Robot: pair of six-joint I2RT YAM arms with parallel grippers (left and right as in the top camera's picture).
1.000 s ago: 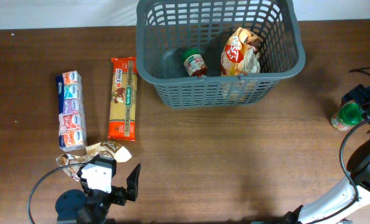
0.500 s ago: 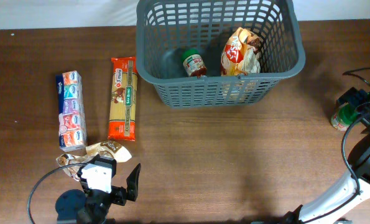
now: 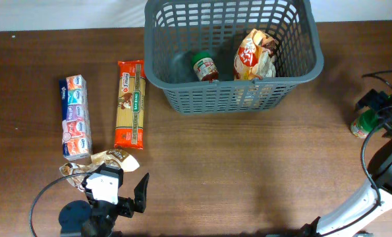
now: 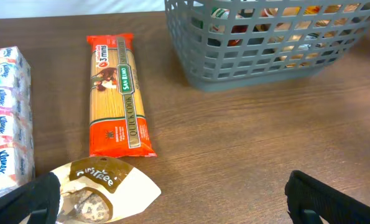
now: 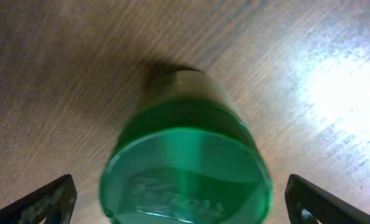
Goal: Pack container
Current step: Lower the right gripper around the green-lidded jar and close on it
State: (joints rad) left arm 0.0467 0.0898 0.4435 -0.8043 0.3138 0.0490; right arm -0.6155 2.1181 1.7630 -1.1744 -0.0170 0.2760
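Observation:
I will lower the green-lidded jar base-first into the container next, so my right gripper will grab its lid end from above, fingers across opposite sides.
The container (image 3: 230, 96), a dark grey slotted basket, stands at the back centre and holds a small green-lidded jar (image 3: 205, 66) and a snack bag (image 3: 255, 55). At the right table edge stands a green-lidded jar (image 3: 365, 124). My right gripper (image 3: 378, 108) hangs over it, open. In the right wrist view the green lid (image 5: 186, 171) fills the space between the spread fingers, with gaps on both sides. My left gripper (image 3: 116, 191) sits open at the front left, nothing between its fingers (image 4: 324, 199). A cookie bag (image 4: 104, 190) lies by its left finger.
A spaghetti pack (image 3: 130, 104) and a tissue multipack (image 3: 76, 117) lie side by side left of the basket. The cookie bag (image 3: 108, 160) lies just in front of them. Cables loop at the bottom left and right edges.
My right gripper has shifted slightly at the green-lidded jar. The left arm and the items on the table have not moved.

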